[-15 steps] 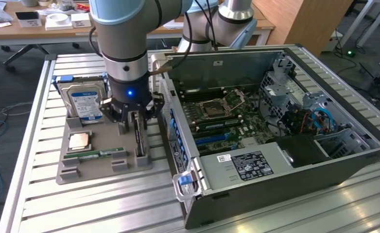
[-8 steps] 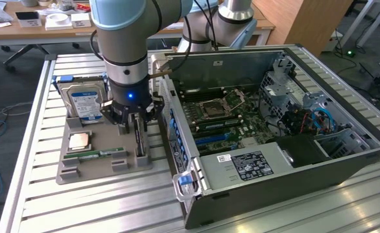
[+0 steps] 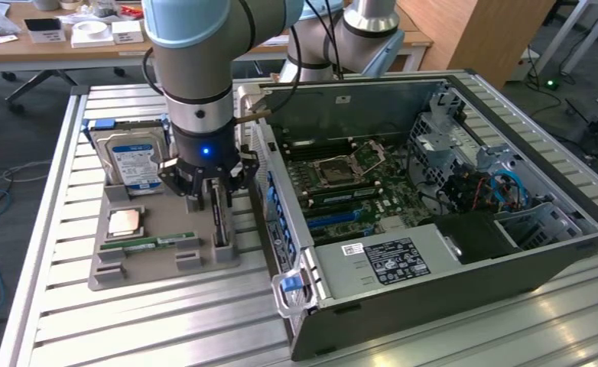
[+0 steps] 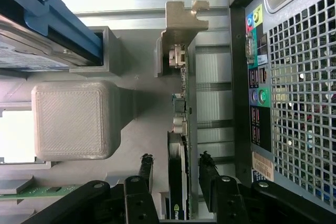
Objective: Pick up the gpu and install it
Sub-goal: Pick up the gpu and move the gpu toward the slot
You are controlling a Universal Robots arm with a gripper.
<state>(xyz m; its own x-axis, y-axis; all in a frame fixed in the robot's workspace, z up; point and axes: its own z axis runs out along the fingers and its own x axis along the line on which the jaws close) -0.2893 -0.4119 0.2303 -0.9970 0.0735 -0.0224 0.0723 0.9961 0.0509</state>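
Observation:
I will take hold of the GPU (image 4: 181,103) next with my gripper by its flat black shroud (image 4: 177,182), since small components stick out from the board near the bracket.
The gpu (image 3: 220,225) stands on edge in a slot at the right end of the grey holder (image 3: 125,271), next to the open computer case (image 3: 432,191). My gripper (image 3: 209,200) hangs straight down over the card. In the wrist view the gpu (image 4: 181,103) runs away from me as a thin dark board with a metal bracket at its far end. My gripper (image 4: 177,170) is open and straddles the card. One of its fingers (image 4: 146,169) stands on each side, with a small gap to the board.
The holder also carries a silver hard drive (image 3: 136,164) with a blue-white label, a processor (image 3: 125,222) and a green memory stick (image 3: 161,241). The case's rear panel (image 4: 294,77) stands close beside the card. A grey holder block (image 4: 71,119) lies on the other side.

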